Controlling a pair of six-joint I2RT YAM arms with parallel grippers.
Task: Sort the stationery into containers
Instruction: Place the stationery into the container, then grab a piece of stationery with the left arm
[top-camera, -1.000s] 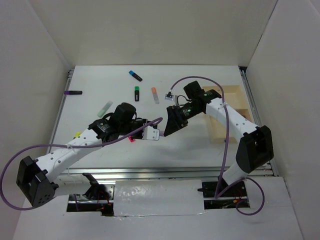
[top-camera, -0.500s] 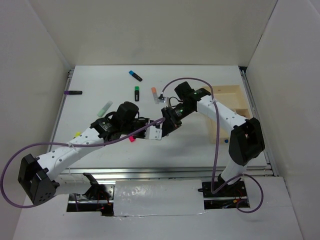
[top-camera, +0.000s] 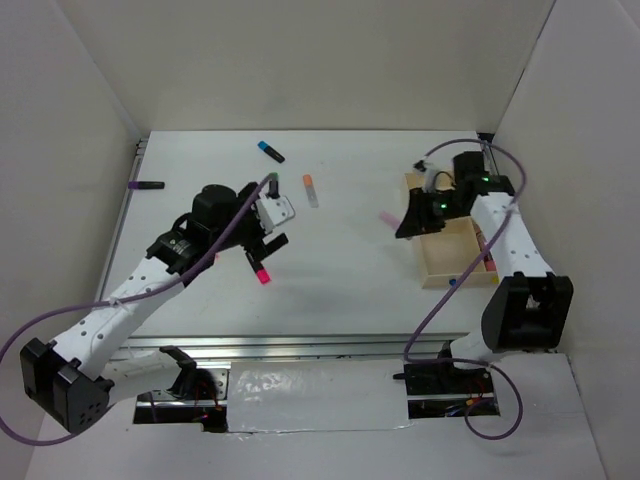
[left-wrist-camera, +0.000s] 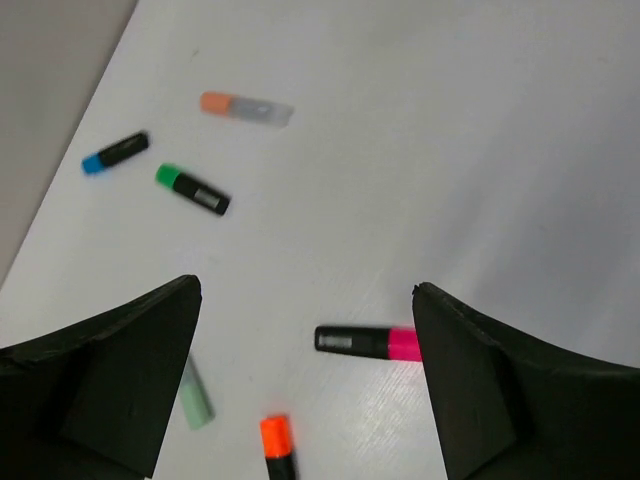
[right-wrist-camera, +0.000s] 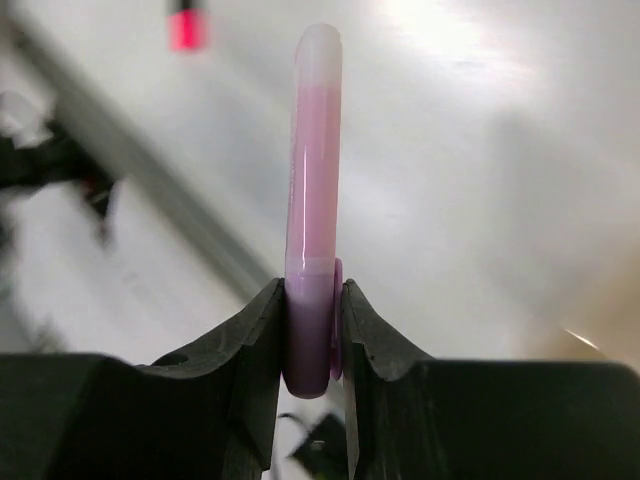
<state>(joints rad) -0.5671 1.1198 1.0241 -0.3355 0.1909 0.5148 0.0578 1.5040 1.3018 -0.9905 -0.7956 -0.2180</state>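
I next need my left gripper to grab the pale green marker near its green end, keeping its other end free to hand over.
My right gripper (right-wrist-camera: 312, 300) is shut on a pink tube (right-wrist-camera: 312, 170), which sticks out ahead of the fingers. In the top view this gripper (top-camera: 408, 222) hangs at the left rim of the tan wooden tray (top-camera: 436, 268), the pink tube (top-camera: 388, 216) pointing left over the table. My left gripper (top-camera: 262, 245) is open and holds nothing, above a black marker with a pink end (top-camera: 262, 273). In the left wrist view the gripper (left-wrist-camera: 305, 300) frames that pink-ended marker (left-wrist-camera: 368, 342), an orange-ended one (left-wrist-camera: 279, 447) and a pale green one (left-wrist-camera: 197, 395).
Farther off lie a blue-ended marker (top-camera: 270, 151), a pale marker with an orange end (top-camera: 311, 190) and a purple-ended black one (top-camera: 146, 185). A green-ended black marker (left-wrist-camera: 193, 190) shows in the left wrist view. White walls enclose the table on three sides.
The two grippers met at mid-table. The right one shut on the pink tube and carried it right to the tray; the left one opened and drew back to the left.
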